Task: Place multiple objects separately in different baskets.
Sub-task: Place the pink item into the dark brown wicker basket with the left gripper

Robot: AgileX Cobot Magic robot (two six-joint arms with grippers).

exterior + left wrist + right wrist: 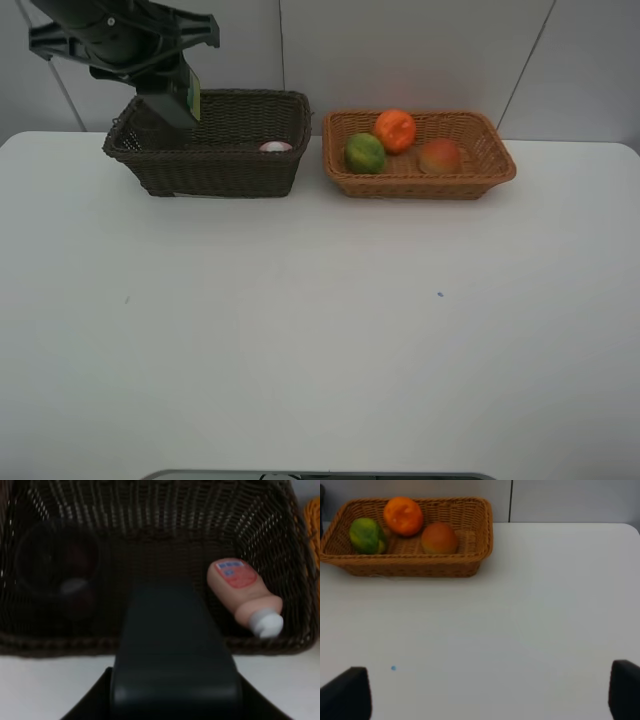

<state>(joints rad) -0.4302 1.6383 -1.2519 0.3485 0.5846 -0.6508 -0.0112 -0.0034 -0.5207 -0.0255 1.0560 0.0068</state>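
Note:
My left gripper will keep holding the black bottle (180, 105) until it is lower, as it hangs high above the dark brown basket's bottom.
My left gripper (162, 82) hangs over the left end of the dark brown basket (225, 172), shut on the black square bottle (180, 105) with a green label. In the left wrist view the bottle (175, 650) fills the foreground above the basket's near rim (60, 644). Inside lie the slim pink white-capped bottle (244, 591) and a round cup (56, 562), dim in the shade. The light tan basket (420, 186) holds the orange (395, 129), the green fruit (364, 152) and the peach (440, 157). My right gripper (485, 695) is open over bare table.
The two baskets stand side by side at the back of the white table (320, 330), close to the wall. A small blue speck (393, 668) marks the tabletop. The right arm does not show in the high view.

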